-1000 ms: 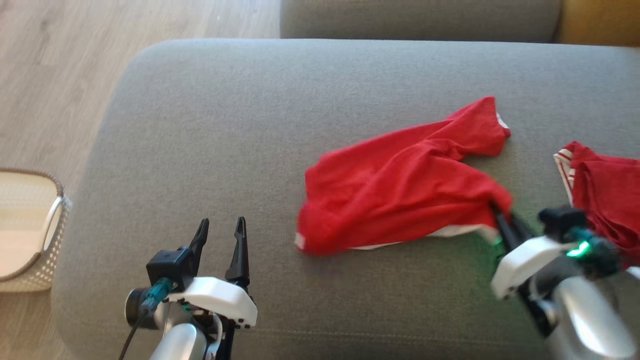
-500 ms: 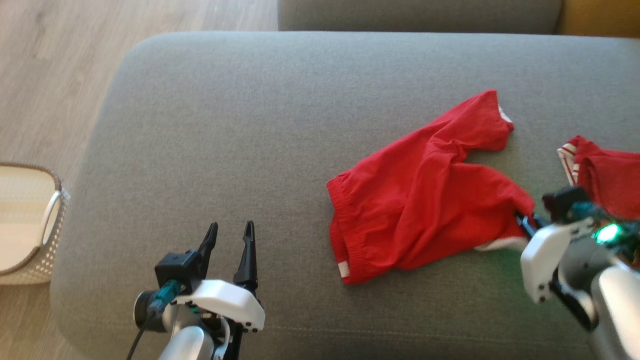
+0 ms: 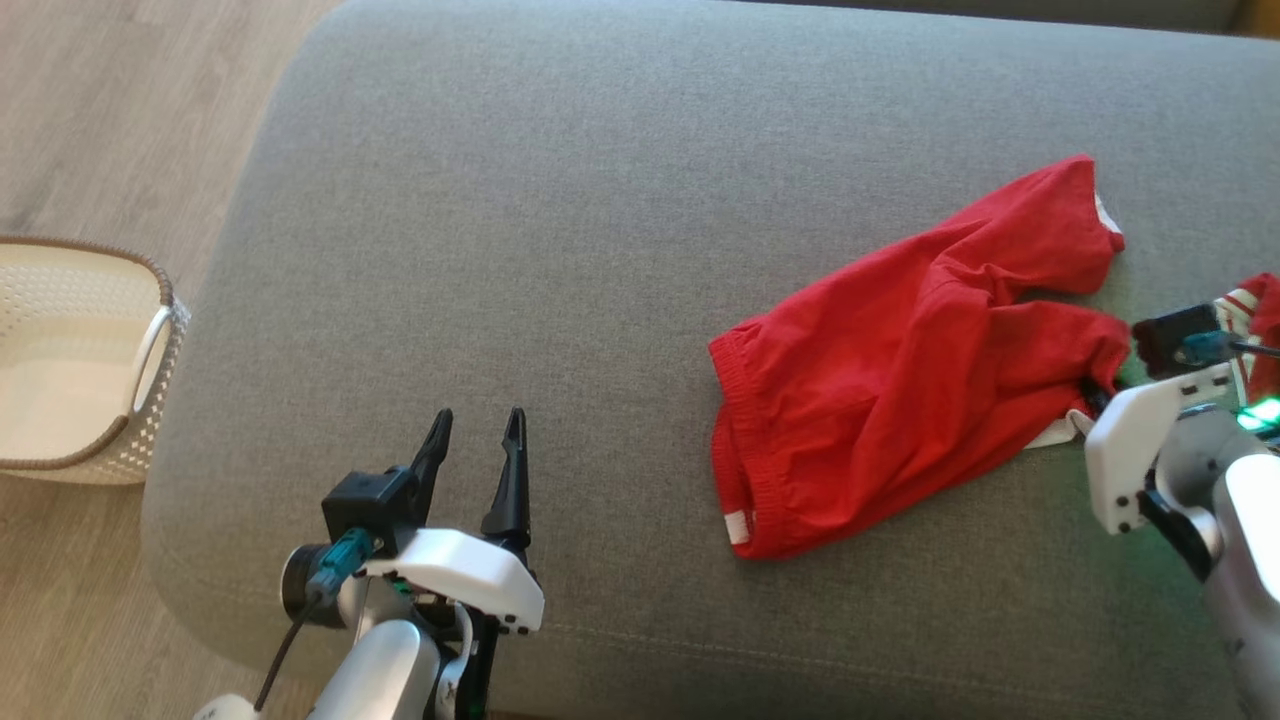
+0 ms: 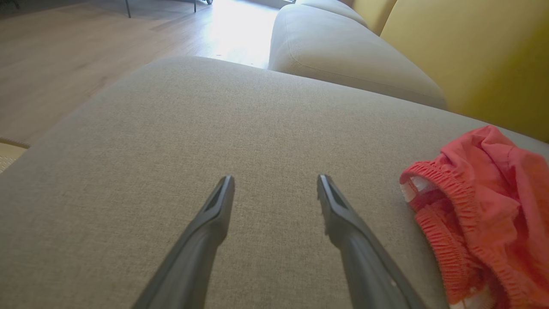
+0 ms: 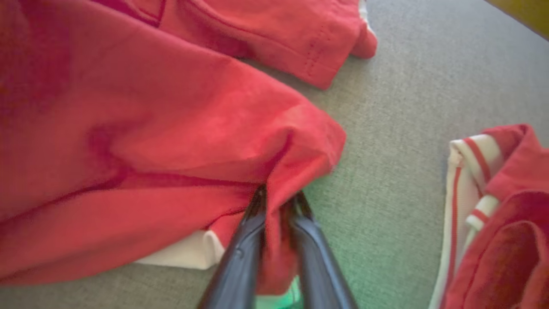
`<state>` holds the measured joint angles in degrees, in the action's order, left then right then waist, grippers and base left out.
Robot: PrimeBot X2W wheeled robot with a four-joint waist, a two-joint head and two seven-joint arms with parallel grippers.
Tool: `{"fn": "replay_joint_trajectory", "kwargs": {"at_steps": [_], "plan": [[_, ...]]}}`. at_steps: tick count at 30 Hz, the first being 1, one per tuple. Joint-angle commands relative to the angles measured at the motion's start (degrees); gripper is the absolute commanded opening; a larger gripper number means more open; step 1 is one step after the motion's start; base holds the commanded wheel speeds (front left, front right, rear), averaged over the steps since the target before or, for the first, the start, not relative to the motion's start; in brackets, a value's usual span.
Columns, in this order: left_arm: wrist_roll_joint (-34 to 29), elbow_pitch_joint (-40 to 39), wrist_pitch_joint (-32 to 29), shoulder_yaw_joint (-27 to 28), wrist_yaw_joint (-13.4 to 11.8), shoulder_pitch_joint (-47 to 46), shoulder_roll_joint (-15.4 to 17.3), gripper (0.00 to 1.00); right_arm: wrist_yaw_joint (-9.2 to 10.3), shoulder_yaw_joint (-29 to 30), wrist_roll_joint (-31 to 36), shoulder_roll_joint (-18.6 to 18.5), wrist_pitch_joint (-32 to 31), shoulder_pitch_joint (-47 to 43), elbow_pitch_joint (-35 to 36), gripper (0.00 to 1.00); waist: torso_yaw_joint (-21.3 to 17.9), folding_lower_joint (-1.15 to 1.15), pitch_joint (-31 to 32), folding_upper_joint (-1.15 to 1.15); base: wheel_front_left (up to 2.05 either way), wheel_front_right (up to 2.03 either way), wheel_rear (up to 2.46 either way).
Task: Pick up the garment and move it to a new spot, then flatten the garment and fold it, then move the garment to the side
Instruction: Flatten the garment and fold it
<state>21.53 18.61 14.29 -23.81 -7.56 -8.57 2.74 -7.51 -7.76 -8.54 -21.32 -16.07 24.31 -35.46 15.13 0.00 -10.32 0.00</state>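
The left gripper should next pinch the shorts by their gathered waistband, because the waistband stands up in an open edge while the shorts lie rumpled.
The garment is a pair of red shorts with white trim, lying rumpled on the grey sofa cushion, waistband toward the left. My right gripper is shut on the hem of one leg at the garment's right end. In the right wrist view a fold of the red cloth is pinched between the closed fingers of my right gripper. My left gripper hovers open over bare cushion, left of the waistband. The left wrist view shows my left gripper holding nothing, with the elastic waistband to its right.
A second red garment with white stripes lies just right of my right gripper, also seen at the right as striped cloth. A white woven basket stands on the wooden floor at left. Another cushion and a yellow backrest lie beyond.
My right gripper has dragged the garment rightward across the cushion, and its waistband end has opened out. The head view has shifted too. My left gripper stays open.
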Motion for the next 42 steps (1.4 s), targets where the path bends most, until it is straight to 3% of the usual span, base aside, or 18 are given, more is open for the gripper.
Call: {"fn": "replay_joint_trajectory", "kwargs": {"at_steps": [1,7,14,20,29,42], "plan": [[0.3,-1.9,0.7,1.5,-0.1,-2.1,0.1,1.00,0.02,0.0,0.3,-0.6,1.1,1.6,0.4,1.00,0.0,0.00,-0.1,0.00,0.00,0.00,0.00],[-0.5,-1.6,0.7,2.5,-0.2,-2.0,0.1,1.00,0.02,0.8,1.2,1.8,6.8,2.8,-3.6,1.00,-2.2,0.00,0.6,0.00,0.00,0.00,0.00],[-1.1,-1.6,0.7,2.9,0.2,-1.4,0.1,1.00,0.02,4.7,0.6,5.6,14.3,0.2,-0.2,1.00,-6.5,0.00,3.0,0.00,0.00,0.00,0.00],[-1.5,-1.5,0.7,2.9,0.4,-0.2,0.1,1.00,0.02,9.4,0.7,10.7,18.1,-8.1,11.7,1.00,-10.9,0.00,4.6,0.00,0.00,0.00,0.00],[-1.3,-0.3,0.7,1.4,1.1,0.7,0.1,1.00,0.02,11.6,-0.6,17.1,22.1,-18.2,24.8,1.00,-14.0,0.00,5.2,0.00,0.00,0.00,0.00],[-1.0,7.0,0.4,-5.1,9.4,-1.5,0.5,1.00,0.02,12.4,0.5,18.4,22.2,-19.7,28.2,1.00,-15.4,0.00,4.7,0.00,0.00,0.00,0.00]]}}
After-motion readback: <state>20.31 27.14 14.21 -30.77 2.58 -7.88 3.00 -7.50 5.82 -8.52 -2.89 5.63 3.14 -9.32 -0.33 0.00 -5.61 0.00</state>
